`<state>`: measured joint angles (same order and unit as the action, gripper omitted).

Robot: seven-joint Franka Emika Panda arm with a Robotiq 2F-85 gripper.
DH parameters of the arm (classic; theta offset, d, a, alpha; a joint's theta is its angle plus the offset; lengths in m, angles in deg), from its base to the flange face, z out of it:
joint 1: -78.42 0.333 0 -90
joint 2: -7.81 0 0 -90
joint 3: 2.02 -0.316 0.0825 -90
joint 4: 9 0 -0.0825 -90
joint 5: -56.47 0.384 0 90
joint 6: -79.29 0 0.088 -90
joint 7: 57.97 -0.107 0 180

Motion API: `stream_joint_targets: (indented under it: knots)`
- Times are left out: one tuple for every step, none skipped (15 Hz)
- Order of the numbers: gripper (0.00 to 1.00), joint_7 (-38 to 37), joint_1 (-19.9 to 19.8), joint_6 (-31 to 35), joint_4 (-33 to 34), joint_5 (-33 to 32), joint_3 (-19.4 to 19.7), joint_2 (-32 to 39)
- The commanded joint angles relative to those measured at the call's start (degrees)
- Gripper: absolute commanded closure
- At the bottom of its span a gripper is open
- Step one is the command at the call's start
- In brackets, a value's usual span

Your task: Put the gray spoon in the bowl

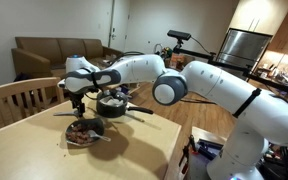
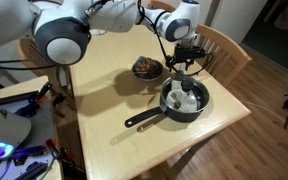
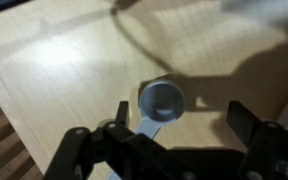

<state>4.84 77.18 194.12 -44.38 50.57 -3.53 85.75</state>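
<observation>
The spoon's round cup is between my fingers, and they reach down level with the cup's lower edge. My gripper should close on the cup now.
The gray spoon lies on the light wooden table, with its round cup up in the wrist view and its handle running down-left toward one finger. My gripper hangs open just above it, one dark finger on each side, and grips nothing. In both exterior views the gripper is low over the table, between the bowl and the pan; the spoon shows under it in the first. The gray bowl of reddish-brown food sits a short way from the gripper. The bowl is at the right edge of the wrist view.
A black round pan with a long dark handle stands beside the gripper and holds pale items. Wooden chairs stand at the table edges. A sofa is behind.
</observation>
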Motion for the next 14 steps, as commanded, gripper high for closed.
stream_joint_targets:
  knots:
    - [0.26, 2.5, -0.3, -2.2, 6.6, 0.1, -0.7, 3.8]
    - [0.32, 2.6, -0.3, -2.4, 7.1, 0.2, -0.7, 4.0]
    - [0.4, 2.7, -0.3, -2.6, 7.5, 0.2, -0.7, 4.3]
    - [0.46, 2.8, -0.3, -2.8, 7.9, 0.2, -0.7, 4.5]
    - [0.54, 2.8, -0.3, -2.9, 8.2, 0.2, -0.7, 4.7]
    - [0.59, 2.8, -0.3, -2.2, 6.2, 0.3, -0.5, 3.6]
    - [0.66, 2.8, -0.4, -2.2, 6.1, 0.4, -0.6, 3.6]
    - [0.72, 2.7, -0.4, -2.2, 6.1, 0.4, -0.5, 3.5]
    - [0.78, 2.6, -0.3, -2.3, 6.0, 0.3, -0.5, 3.4]
    - [0.8, 2.3, -0.2, -2.2, 6.0, 0.1, -0.3, 3.2]
    - [0.8, 2.2, 0.0, -2.1, 5.9, -0.2, 0.0, 2.8]
    - [0.8, 2.2, 0.2, -2.2, 5.8, -0.6, 0.4, 2.1]
    - [0.8, 2.6, 0.3, -2.5, 5.7, -0.5, 0.3, 1.6]
    - [0.8, 3.1, 0.4, -2.6, 5.6, -0.6, 0.3, 0.9]
